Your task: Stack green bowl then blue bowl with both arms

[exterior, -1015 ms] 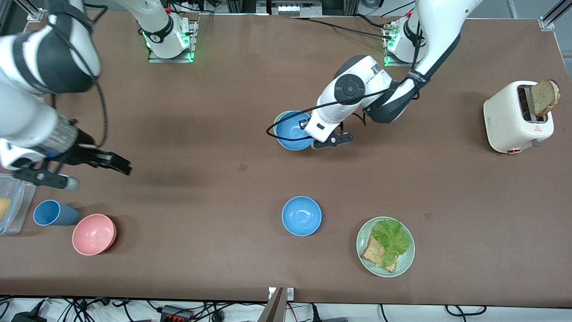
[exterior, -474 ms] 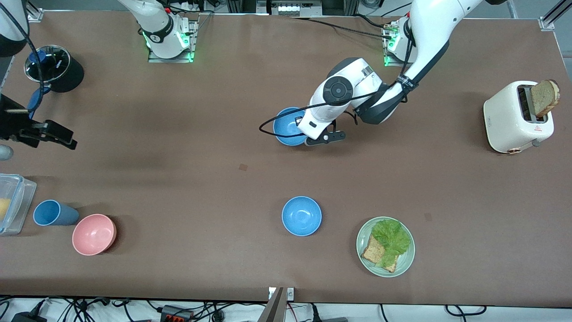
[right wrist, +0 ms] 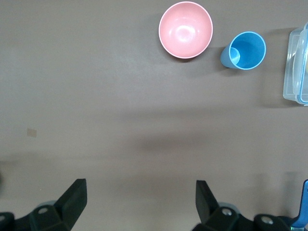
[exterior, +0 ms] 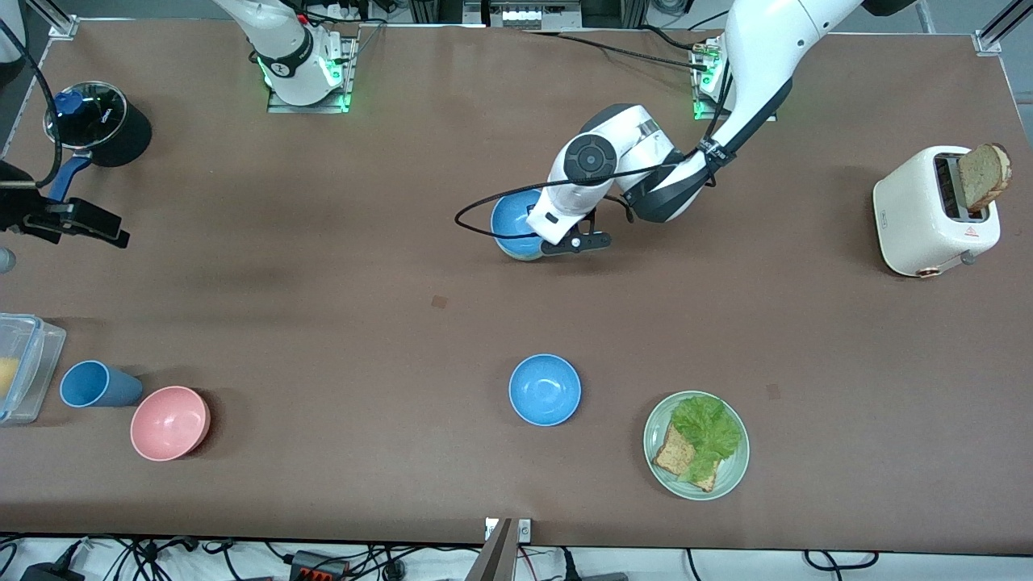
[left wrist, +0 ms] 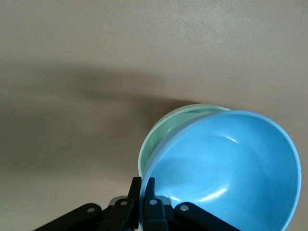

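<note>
My left gripper opens next, since the blue bowl (left wrist: pixel 224 171) sits over and inside the green bowl's rim (left wrist: pixel 168 118) in the left wrist view.
My left gripper (exterior: pixel 562 242) is shut on the rim of a blue bowl (exterior: pixel 515 223) and holds it tilted over the green bowl (exterior: pixel 523 256), of which only a sliver shows below it. In the left wrist view the blue bowl (left wrist: pixel 231 168) covers most of the green bowl (left wrist: pixel 161 137), and my left gripper (left wrist: pixel 143 192) pinches the blue rim. A second blue bowl (exterior: pixel 545 390) sits nearer to the front camera. My right gripper (exterior: pixel 97 230) is open and empty, high over the right arm's end of the table; it also shows in the right wrist view (right wrist: pixel 139 192).
A pale green plate (exterior: pixel 658 452) with lettuce and bread lies beside the second blue bowl. A toaster (exterior: pixel 928 210) stands at the left arm's end. A black pot (exterior: pixel 97 121), a pink bowl (exterior: pixel 169 422), a blue cup (exterior: pixel 93 384) and a clear container (exterior: pixel 24 363) are at the right arm's end.
My left gripper has shifted the blue bowl slightly toward the right arm's end, over the green bowl. My right arm has pulled back toward its end of the table, uncovering the black pot.
</note>
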Motion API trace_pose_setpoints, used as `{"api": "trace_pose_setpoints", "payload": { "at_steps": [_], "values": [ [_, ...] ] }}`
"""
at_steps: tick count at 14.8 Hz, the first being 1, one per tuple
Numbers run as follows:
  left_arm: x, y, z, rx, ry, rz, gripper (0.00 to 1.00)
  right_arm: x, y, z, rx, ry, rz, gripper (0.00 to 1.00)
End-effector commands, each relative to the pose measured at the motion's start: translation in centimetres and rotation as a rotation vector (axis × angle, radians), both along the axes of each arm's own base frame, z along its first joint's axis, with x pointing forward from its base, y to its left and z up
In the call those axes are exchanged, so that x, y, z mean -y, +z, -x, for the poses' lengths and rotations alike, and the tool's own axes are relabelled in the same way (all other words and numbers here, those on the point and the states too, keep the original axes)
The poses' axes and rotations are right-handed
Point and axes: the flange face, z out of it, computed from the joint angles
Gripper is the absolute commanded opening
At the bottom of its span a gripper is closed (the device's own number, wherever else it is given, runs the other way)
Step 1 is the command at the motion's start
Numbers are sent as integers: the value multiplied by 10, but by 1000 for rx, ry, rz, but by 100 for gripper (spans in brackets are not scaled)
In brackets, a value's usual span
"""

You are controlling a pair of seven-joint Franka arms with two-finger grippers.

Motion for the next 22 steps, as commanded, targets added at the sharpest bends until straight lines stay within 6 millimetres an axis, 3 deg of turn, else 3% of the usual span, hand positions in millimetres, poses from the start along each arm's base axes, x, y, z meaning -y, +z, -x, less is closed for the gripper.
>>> {"api": "trace_pose_setpoints", "payload": {
  "at_steps": [1, 3, 4, 8, 13, 15, 20, 22],
  "values": [
    [-1, -1, -3, 27, 21, -18, 20, -1, -3, 24, -12, 12, 12, 100],
    [-8, 6, -11, 28, 56, -31, 37, -4, -4, 35, 0, 20, 15, 100],
    [-11, 10, -15, 25, 64, -38, 39, -4, -6, 39, 0, 20, 14, 100],
    [-39, 62, -56, 8, 101, -76, 42, -6, -18, 49, 51, 40, 20, 100],
    [-91, 112, -107, 21, 51, -34, 42, -7, -8, 54, 39, 41, 15, 100],
    [-101, 122, -116, 22, 26, -27, 42, -7, -8, 55, 34, 41, 15, 100],
    [-161, 155, -156, 97, -99, 37, 42, -6, -4, 55, 40, 38, 15, 100],
    [-175, 172, -163, 133, -184, 37, 43, -4, -5, 55, 39, 34, 15, 100]
  ]
}}
